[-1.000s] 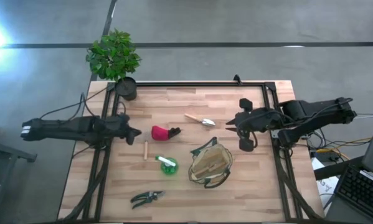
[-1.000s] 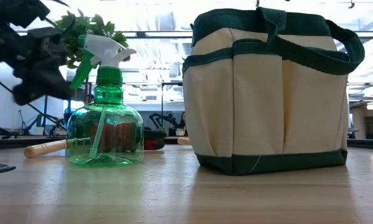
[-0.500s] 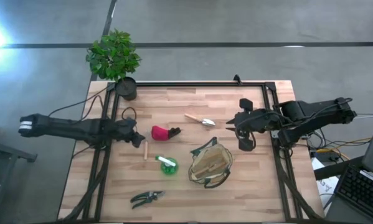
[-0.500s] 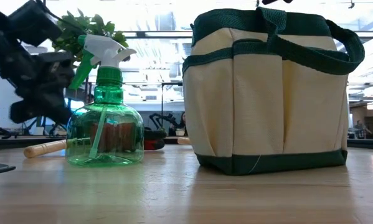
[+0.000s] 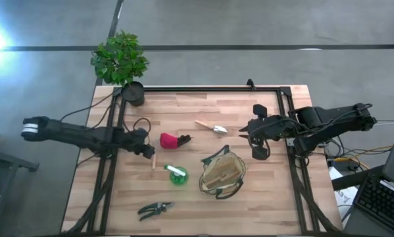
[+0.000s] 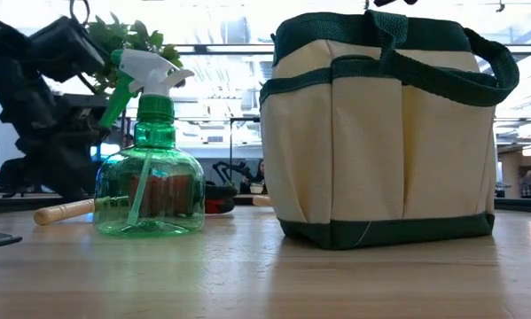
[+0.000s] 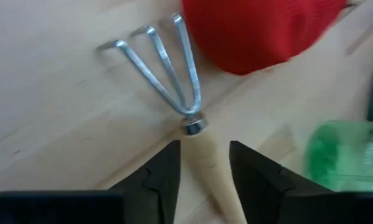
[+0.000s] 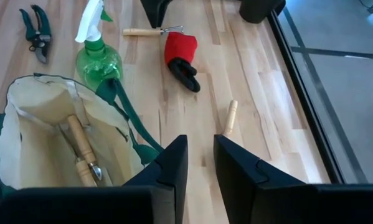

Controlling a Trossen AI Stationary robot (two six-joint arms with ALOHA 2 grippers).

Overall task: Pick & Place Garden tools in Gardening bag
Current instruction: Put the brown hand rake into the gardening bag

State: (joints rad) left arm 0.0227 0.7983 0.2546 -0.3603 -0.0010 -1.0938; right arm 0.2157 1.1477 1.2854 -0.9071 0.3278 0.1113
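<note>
The hand rake needs to go into the gardening bag [image 5: 223,173], so my left gripper should next pick it up by its wooden handle just below the metal collar.
My left gripper [image 7: 205,171] is open and low over the table, its fingers on either side of the wooden handle [image 7: 206,155] of a small three-pronged rake [image 5: 153,158]; whether they touch it I cannot tell. The red-and-black item [image 5: 172,139] lies next to the rake's prongs [image 7: 164,68]. The green spray bottle [image 5: 177,175] stands left of the tan gardening bag [image 5: 223,173], which holds a wooden-handled tool [image 8: 80,149]. A silver trowel [image 5: 212,126] lies farther back and dark shears [image 5: 155,209] lie near the front edge. My right gripper [image 5: 258,151] hovers, narrowly open and empty, right of the bag.
A leafy plant in a black pot [image 5: 133,93] stands at the table's far left corner. A black frame [image 5: 203,88] runs along the table's edges. Bare wood lies between the bag and the right edge, under my right gripper.
My left gripper has gone toward the table's near right and down, from beside the red-and-black item to the rake's handle. The tools and the bag have kept still.
</note>
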